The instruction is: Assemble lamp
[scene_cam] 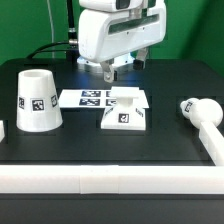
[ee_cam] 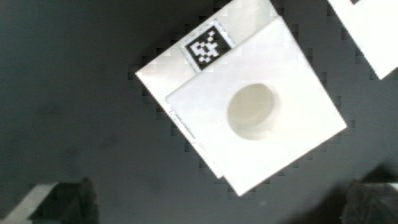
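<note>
My gripper should move down before it closes on the square lamp base. The base is well below my wide-open fingers in the wrist view, so they would miss it if I closed now.
The lamp base (scene_cam: pixel 126 111) stands upright on the black table, right of centre in the exterior view, its flat square top raised above a sloping foot with a tag on its front. In the wrist view the base (ee_cam: pixel 240 105) shows its round socket hole (ee_cam: pixel 256 108) and a tag at the middle of one side. The tapered shade (scene_cam: pixel 37 100) stands mouth-down at the exterior view's left. The bulb (scene_cam: pixel 193 108) lies on its side at the right. My gripper (scene_cam: pixel 108 73) hangs above and behind the base, open and empty; its dark fingertips (ee_cam: pixel 54 203) show far apart.
The marker board (scene_cam: pixel 85 98) lies flat behind the base, partly under the gripper. A white rail (scene_cam: pixel 110 178) runs along the table's front edge and up the right side (scene_cam: pixel 212 140).
</note>
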Tool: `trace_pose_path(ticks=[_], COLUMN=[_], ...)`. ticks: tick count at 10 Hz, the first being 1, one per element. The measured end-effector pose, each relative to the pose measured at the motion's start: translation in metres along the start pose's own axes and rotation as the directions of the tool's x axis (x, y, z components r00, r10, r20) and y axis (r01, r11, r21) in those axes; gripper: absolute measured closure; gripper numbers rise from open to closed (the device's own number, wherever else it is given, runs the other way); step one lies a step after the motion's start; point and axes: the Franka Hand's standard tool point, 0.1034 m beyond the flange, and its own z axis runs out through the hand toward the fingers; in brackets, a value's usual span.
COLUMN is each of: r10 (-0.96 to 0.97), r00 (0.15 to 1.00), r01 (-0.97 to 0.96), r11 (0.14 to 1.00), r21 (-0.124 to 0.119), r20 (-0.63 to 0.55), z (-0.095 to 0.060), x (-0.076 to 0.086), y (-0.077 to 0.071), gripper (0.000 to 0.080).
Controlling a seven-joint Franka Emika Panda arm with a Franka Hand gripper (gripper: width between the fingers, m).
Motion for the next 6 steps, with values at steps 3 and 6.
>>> trace_pose_path(ticks=[3, 6], r10=[0.257, 0.523], r00=[0.966, 0.852], r01=[-0.257, -0.523], r11=[0.966, 0.851], r21=[0.007, 0.048], r20=[0.004, 0.006], z=[0.0020, 0.0054], x=[-0.0033, -0.0053], y=[-0.0018, -0.0056], gripper=[0.0100, 0.0100])
